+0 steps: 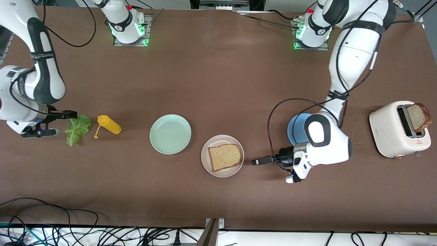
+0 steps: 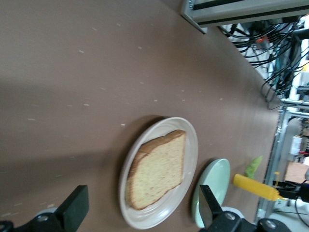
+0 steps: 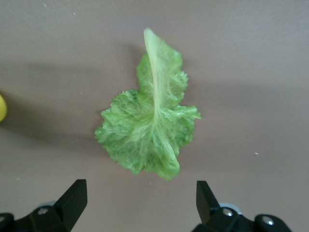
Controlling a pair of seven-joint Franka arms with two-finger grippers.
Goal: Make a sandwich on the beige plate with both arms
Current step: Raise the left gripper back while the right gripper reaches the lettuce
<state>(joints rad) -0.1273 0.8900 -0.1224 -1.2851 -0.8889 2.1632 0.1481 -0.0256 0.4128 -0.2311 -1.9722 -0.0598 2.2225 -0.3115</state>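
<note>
I should next grab the lettuce leaf by its frilly, leafy part (image 1: 72, 140) with my right gripper, to layer greens onto the bread on the beige plate (image 1: 206, 161).
One slice of brown bread (image 1: 224, 156) lies on the beige plate (image 1: 206, 161); both show in the left wrist view, bread (image 2: 158, 169) on plate (image 2: 189, 140). My left gripper (image 1: 257, 161) is open and empty, raised above the table beside the plate toward the left arm's end. A ruffled green lettuce leaf (image 1: 77, 128) lies on the table at the right arm's end. My right gripper (image 1: 70, 114) is open and empty right beside the leaf (image 3: 150, 124). A second bread slice (image 1: 418, 117) stands in the toaster (image 1: 392, 136).
A mint-green plate (image 1: 170, 134) lies beside the beige plate. A yellow mustard bottle (image 1: 109, 124) lies between it and the lettuce. A blue plate (image 1: 294, 130) is partly hidden under the left arm. Cables hang along the near table edge.
</note>
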